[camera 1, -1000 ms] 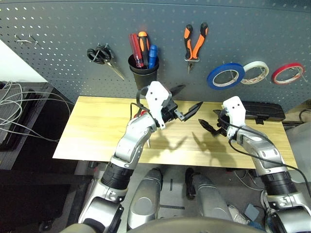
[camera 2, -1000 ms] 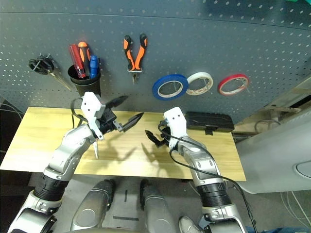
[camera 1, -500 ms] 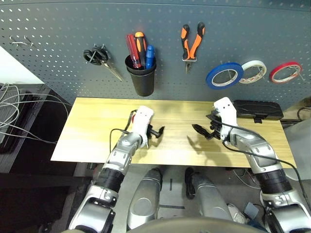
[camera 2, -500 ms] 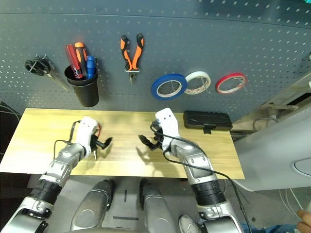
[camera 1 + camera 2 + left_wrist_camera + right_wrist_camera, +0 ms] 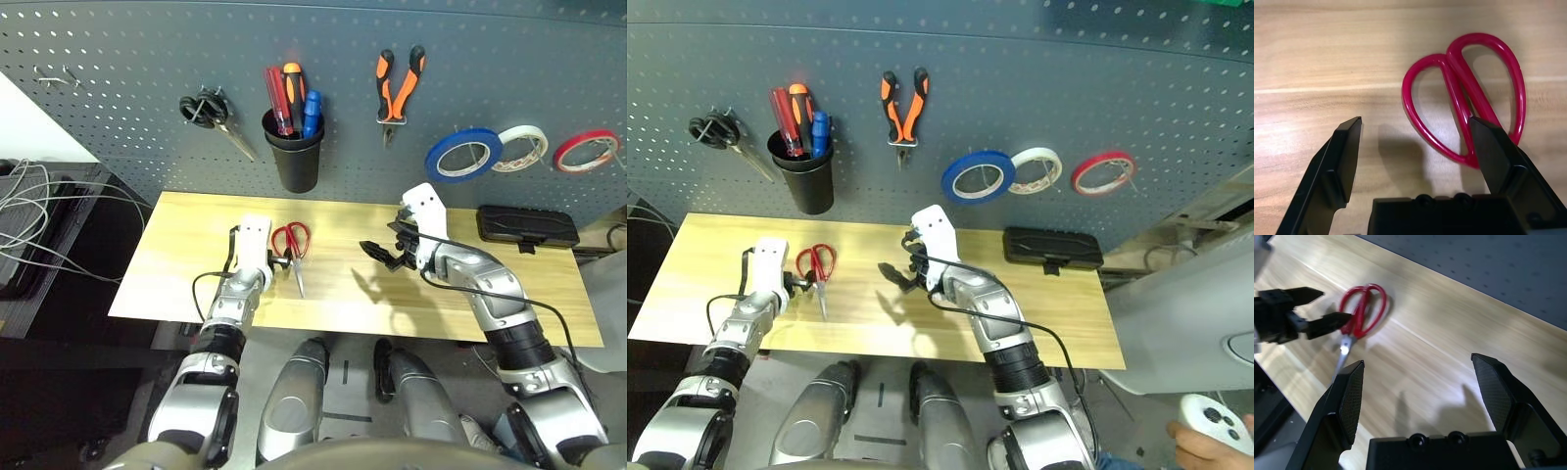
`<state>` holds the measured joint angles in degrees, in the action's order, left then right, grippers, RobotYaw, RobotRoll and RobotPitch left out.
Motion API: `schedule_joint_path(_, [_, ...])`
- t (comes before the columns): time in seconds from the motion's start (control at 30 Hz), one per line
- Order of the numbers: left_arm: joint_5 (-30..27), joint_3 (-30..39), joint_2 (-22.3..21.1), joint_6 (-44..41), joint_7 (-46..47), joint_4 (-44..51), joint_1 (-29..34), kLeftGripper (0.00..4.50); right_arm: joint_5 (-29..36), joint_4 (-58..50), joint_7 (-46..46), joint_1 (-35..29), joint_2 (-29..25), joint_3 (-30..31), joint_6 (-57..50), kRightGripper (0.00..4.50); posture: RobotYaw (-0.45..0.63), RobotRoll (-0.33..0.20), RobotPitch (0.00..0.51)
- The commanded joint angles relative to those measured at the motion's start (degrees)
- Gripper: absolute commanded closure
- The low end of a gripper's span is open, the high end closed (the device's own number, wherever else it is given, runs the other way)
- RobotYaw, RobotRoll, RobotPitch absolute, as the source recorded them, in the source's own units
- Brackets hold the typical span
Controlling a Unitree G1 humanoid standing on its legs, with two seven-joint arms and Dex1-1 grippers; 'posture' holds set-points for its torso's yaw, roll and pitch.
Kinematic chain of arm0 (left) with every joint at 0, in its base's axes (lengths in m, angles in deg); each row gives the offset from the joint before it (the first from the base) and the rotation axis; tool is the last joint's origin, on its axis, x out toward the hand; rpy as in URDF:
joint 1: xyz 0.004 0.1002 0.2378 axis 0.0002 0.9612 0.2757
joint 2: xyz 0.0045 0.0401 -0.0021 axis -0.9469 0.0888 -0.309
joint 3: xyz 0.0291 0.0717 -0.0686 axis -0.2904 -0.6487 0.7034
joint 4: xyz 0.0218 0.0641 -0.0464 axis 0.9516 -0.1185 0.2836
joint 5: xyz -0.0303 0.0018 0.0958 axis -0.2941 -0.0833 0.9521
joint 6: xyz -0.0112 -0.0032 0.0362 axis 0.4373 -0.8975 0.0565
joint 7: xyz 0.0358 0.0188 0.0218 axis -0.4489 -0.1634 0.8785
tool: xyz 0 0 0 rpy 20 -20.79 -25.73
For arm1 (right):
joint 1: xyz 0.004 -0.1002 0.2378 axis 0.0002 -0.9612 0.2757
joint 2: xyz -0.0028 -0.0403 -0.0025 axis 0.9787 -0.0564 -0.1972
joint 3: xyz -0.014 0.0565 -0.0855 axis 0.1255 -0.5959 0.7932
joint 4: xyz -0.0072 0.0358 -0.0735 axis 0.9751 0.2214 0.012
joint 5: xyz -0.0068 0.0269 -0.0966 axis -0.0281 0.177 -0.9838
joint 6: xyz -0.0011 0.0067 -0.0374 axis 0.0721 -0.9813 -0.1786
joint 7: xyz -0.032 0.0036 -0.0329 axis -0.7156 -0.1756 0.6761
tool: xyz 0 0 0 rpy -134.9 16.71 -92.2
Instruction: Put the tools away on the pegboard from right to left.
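Note:
The left gripper grabs the red-handled scissors by the side of one red handle loop next, since their pointed blades lie bare on the tabletop.
Small red-handled scissors [image 5: 292, 247] lie flat on the wooden table [image 5: 176, 274], blades toward the front edge. My left gripper [image 5: 278, 260] rests low beside them on their left, open, with one finger [image 5: 1494, 152] against the outer red loop [image 5: 1464, 98] and the other finger [image 5: 1343, 157] on bare wood. My right gripper [image 5: 380, 253] hovers open over mid-table, right of the scissors [image 5: 1361, 308], holding nothing. On the pegboard [image 5: 118, 39] hang orange-and-black pliers [image 5: 400, 78] and a blue tape ring [image 5: 462, 155]; a blue-handled screwdriver [image 5: 312, 106] stands in the black cup [image 5: 297, 152].
Black-handled scissors [image 5: 211, 113] hang left of the cup, and bare hooks [image 5: 54, 76] sit further left. White [image 5: 519, 145] and red [image 5: 585, 149] tape rings hang at the right. A black case [image 5: 526, 227] lies at the table's back right. Cables [image 5: 39, 225] trail off the left.
My left arm has dropped from mid-air over the table down beside the red scissors, which now show in full. My right gripper has moved left toward the middle.

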<state>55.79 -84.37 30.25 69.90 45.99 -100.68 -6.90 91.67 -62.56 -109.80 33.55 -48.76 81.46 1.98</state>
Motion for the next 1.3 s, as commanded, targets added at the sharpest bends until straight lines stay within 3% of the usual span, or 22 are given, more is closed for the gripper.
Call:
schedule_joint_path(0.03, [0.33,0.84,0.98,-1.45,1.85,-6.99,0.24,0.03,-0.07,-2.05,0.61,-1.46,0.23,0.89,-1.48,0.0,0.12,0.0,0.257])
schedule_joint_path(0.13, [-0.5,2.13,1.48,-2.23,2.2,-11.11,-1.05,0.03,0.04,-2.89,0.87,-2.02,0.24,0.88,-2.01,0.0,0.12,0.0,0.257])
schedule_joint_path(0.23, [-0.46,2.5,1.63,-3.19,1.74,-13.86,-2.03,0.66,-0.04,-2.94,0.93,-2.24,-0.03,0.76,-2.11,0.0,0.11,0.0,0.257])
schedule_joint_path(0.57, [-3.56,6.87,1.61,-3.46,3.32,-19.07,-3.03,4.04,-0.22,-2.16,0.77,-1.75,-0.64,0.76,-1.57,0.0,0.12,0.0,0.257])
schedule_joint_path(0.63, [-3.58,6.38,2.0,-5.71,1.38,-19.49,-2.69,4.46,-0.28,-1.97,0.7,-1.6,-0.68,0.82,-1.39,0.0,0.12,0.0,0.257])
schedule_joint_path(0.8, [-2.91,4.97,3.09,-10.73,-2.28,-19.14,-1.36,4.46,-0.38,-1.12,0.68,-1.01,-0.82,0.61,-0.98,0.0,0.12,0.0,0.256])
schedule_joint_path(0.97, [-2.45,5.11,2.57,-8.15,-2.01,-16.52,-0.28,4.46,-0.07,-1.28,0.92,0.0,-0.92,-0.2,-0.7,0.0,0.12,0.0,0.255])
schedule_joint_path(1.3, [-3.77,6.38,0.81,-6.8,-1.48,3.65,4.85,4.46,0.04,-1.26,0.36,0.53,-1.57,-0.29,-0.73,0.0,0.14,0.0,0.253])
